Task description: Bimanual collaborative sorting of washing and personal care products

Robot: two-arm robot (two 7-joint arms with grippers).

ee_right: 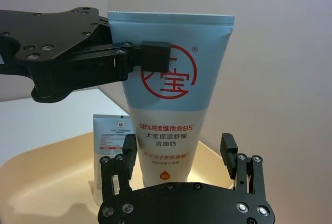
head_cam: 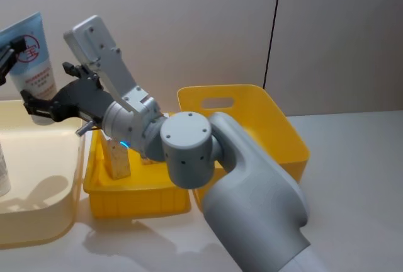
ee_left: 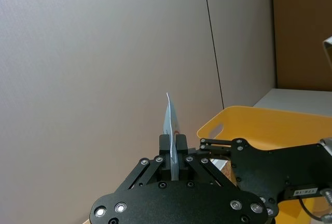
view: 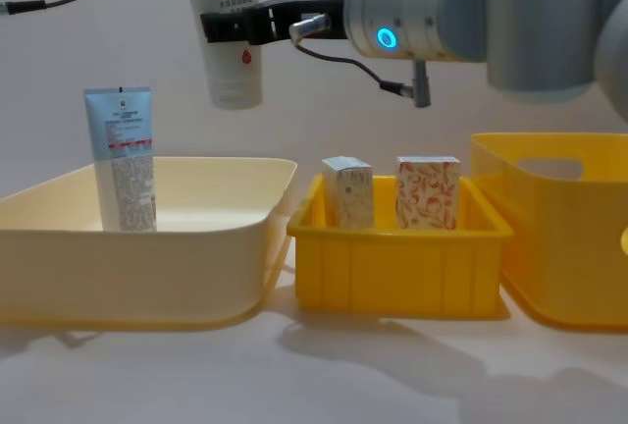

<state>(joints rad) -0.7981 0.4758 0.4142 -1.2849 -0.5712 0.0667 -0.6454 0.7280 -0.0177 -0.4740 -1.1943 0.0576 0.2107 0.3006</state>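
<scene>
My left gripper's fingers are crowding the upper part of the tube. My right gripper next needs to grab the tube by its body below the red logo [head_cam: 35, 79] [view: 226, 2].
A light-blue tube [ee_right: 174, 86] with a red round logo hangs cap-down above the cream bin [view: 196, 247]. My left gripper [head_cam: 17, 50] is shut on its upper part, one finger [ee_right: 154, 57] pressing beside the logo. My right gripper [ee_right: 177, 154] reaches across from the right and stands open, its fingers [ee_right: 229, 153] on either side of the tube's lower half. A second light-blue tube [view: 123, 159] stands upright inside the cream bin. Two white cartons [view: 348, 193] [view: 427, 191] stand in the small yellow bin [view: 392, 267].
A large yellow bin [view: 554, 247] with a handle slot sits at the right. The right arm's elbow and forearm [head_cam: 189, 146] span above the small yellow bin. A plain wall lies behind the bins.
</scene>
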